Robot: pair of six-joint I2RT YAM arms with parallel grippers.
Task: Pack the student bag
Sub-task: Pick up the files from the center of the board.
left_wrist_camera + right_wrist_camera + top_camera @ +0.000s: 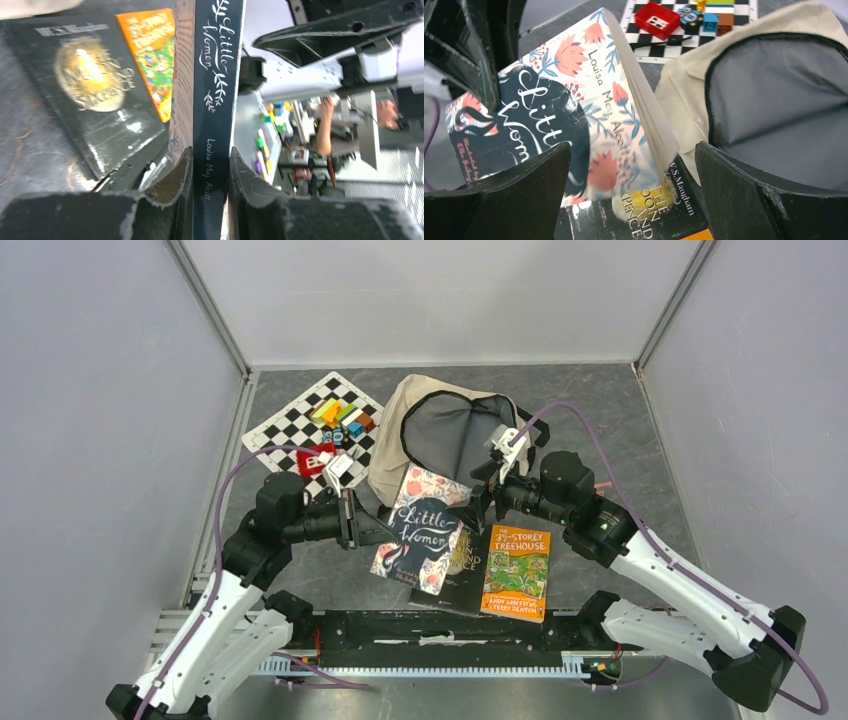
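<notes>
The Little Women book has to go into the bag with its spine free. My right gripper will next grab the book by its page edge (456, 548) (619, 194).
The student bag (440, 430) lies at the back centre, cream canvas with its mouth open and grey lining (774, 100) showing. My left gripper (362, 531) is shut on the spine of the "Little Women" book (217, 75), which it holds tilted up off the table just in front of the bag (425, 525). Under it lies a black book, "The Moon and Sixpence" (464, 572). An orange book (517, 573) lies flat beside that one. My right gripper (631, 150) hangs open at the raised book's right edge, in front of the bag, holding nothing.
A checkered mat (290, 425) at the back left carries several coloured blocks (342, 416) and a red box (656, 20). Grey walls close in the left, right and back. The arms' base rail (440, 640) runs along the near edge.
</notes>
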